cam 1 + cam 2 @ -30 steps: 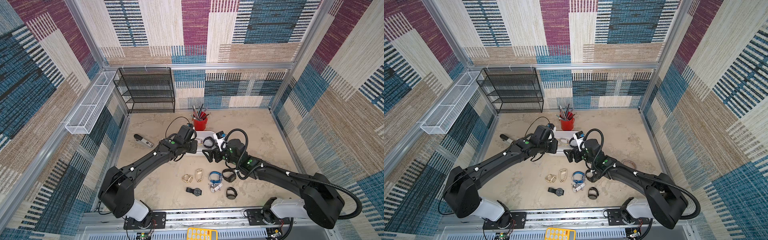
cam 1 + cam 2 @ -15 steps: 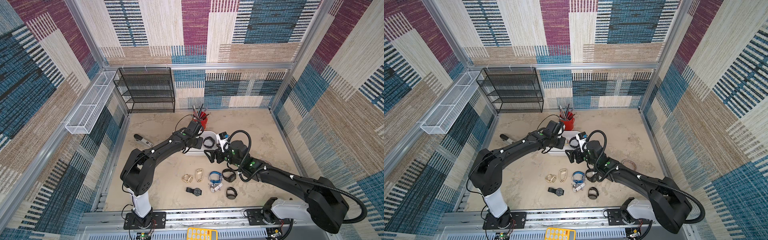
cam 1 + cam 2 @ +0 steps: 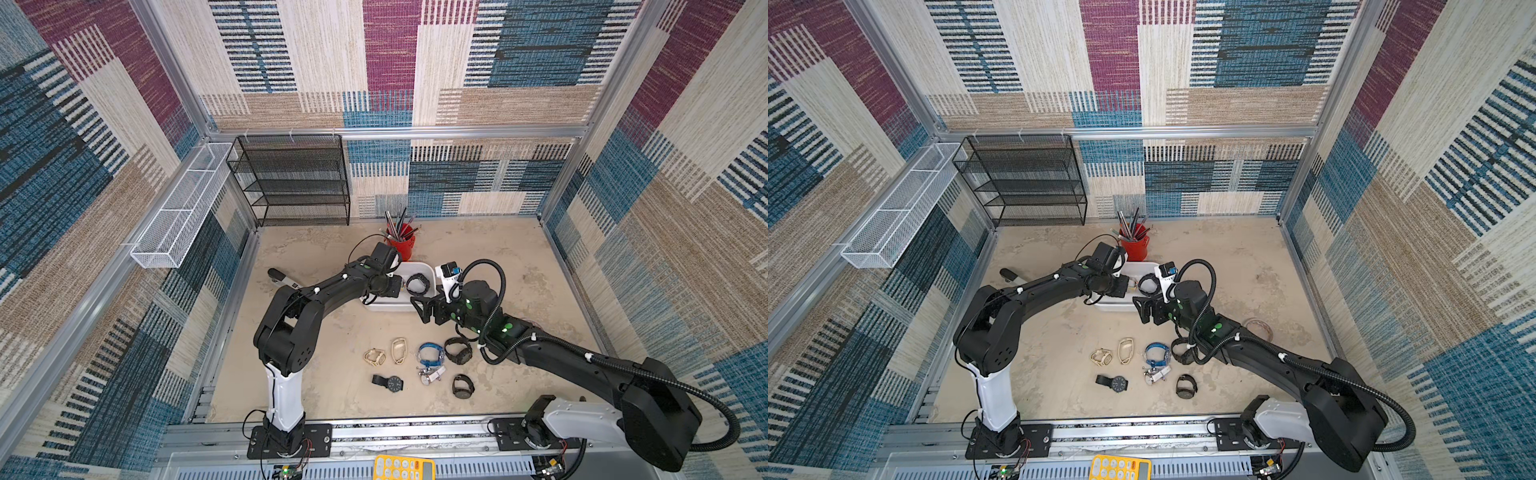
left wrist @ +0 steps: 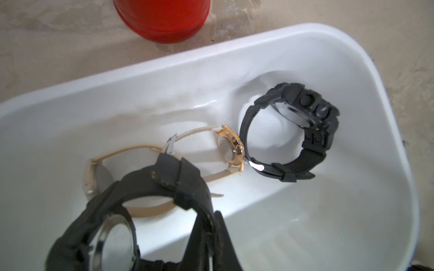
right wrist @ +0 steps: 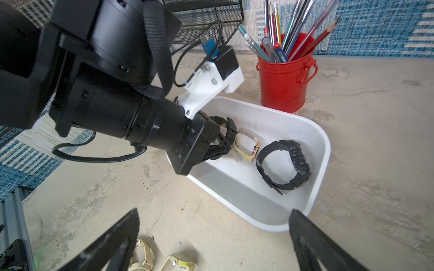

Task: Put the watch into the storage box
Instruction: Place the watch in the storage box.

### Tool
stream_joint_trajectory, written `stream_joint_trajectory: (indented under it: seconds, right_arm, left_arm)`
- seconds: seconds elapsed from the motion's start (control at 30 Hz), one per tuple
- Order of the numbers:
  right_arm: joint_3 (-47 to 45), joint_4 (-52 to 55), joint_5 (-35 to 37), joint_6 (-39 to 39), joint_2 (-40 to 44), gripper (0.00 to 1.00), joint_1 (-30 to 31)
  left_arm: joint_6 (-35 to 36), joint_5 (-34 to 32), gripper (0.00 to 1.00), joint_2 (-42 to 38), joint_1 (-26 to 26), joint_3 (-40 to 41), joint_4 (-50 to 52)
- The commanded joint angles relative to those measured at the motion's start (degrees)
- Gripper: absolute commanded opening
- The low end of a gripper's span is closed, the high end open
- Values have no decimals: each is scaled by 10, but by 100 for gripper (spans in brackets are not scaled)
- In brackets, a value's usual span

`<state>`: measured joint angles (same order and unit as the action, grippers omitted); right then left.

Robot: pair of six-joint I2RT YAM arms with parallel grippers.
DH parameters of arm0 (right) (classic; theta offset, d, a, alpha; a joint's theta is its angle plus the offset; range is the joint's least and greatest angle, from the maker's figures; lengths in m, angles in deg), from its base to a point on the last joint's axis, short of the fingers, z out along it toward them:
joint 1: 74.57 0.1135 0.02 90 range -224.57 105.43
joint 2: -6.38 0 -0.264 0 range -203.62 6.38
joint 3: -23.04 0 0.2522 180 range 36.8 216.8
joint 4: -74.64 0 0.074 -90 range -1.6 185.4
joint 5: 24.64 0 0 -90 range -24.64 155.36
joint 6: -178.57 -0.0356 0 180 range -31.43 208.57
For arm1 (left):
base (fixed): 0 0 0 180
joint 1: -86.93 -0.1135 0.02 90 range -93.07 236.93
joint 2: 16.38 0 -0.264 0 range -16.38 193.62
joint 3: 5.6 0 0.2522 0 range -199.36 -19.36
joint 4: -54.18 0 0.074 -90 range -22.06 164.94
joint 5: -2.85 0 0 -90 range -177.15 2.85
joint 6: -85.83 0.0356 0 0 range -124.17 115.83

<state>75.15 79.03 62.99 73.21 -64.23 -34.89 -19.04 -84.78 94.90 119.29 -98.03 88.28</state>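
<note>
The black watch (image 4: 122, 185) hangs low over the bottom of the box, between the box's white sides. It would rest there if released, so I will open my left gripper.
The white storage box (image 3: 390, 306) (image 3: 1115, 306) sits in front of the red cup. My left gripper (image 4: 212, 218) is shut on the strap of a black watch (image 4: 164, 178) and holds it over the box's left half, above the floor (image 4: 328, 211). The right wrist view shows the same grip (image 5: 226, 138) inside the box rim (image 5: 246, 194). A chunky black watch (image 4: 312, 122) and a rose-gold watch with a beige strap (image 4: 231, 146) lie in the box. My right gripper (image 5: 214, 211) (image 3: 422, 309) hangs open and empty at the box's front right corner.
The red pen cup (image 3: 402, 245) stands just behind the box. Several loose watches lie on the table in front, among them beige (image 3: 375, 356), blue (image 3: 430, 353) and black (image 3: 458, 350) ones. A black mesh shelf (image 3: 291, 183) and a white wire basket (image 3: 183, 208) are at the back left.
My left arm has come down and carried the held black watch from the box's left edge to over its inside. The right arm has barely shifted.
</note>
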Motion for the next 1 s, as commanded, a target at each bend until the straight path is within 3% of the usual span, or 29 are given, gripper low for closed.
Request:
stream_joint_trajectory:
  seconds: [0.0,0.13,0.37,0.43,0.6,0.77,0.97]
  right_arm:
    - [7,-9,9,-3,-1,99,0]
    - [10,-12,10,-4,4,100,-1]
    - [17,-18,16,-4,18,100,0]
    - [13,-26,11,-5,21,100,0]
    - [13,-16,18,-7,27,100,0]
    - [0,-24,18,-9,32,100,0]
    - [6,36,32,-24,39,100,0]
  left_arm:
    - [-14,22,3,1,-6,2,-17]
    - [-22,21,15,-18,-8,8,-17]
    - [-33,46,69,-76,-9,29,-36]
    - [-33,57,77,-88,-9,35,-39]
    - [-50,81,85,-152,-9,112,-109]
    - [-68,82,94,-243,-10,238,-227]
    - [-81,95,97,-344,-10,334,-279]
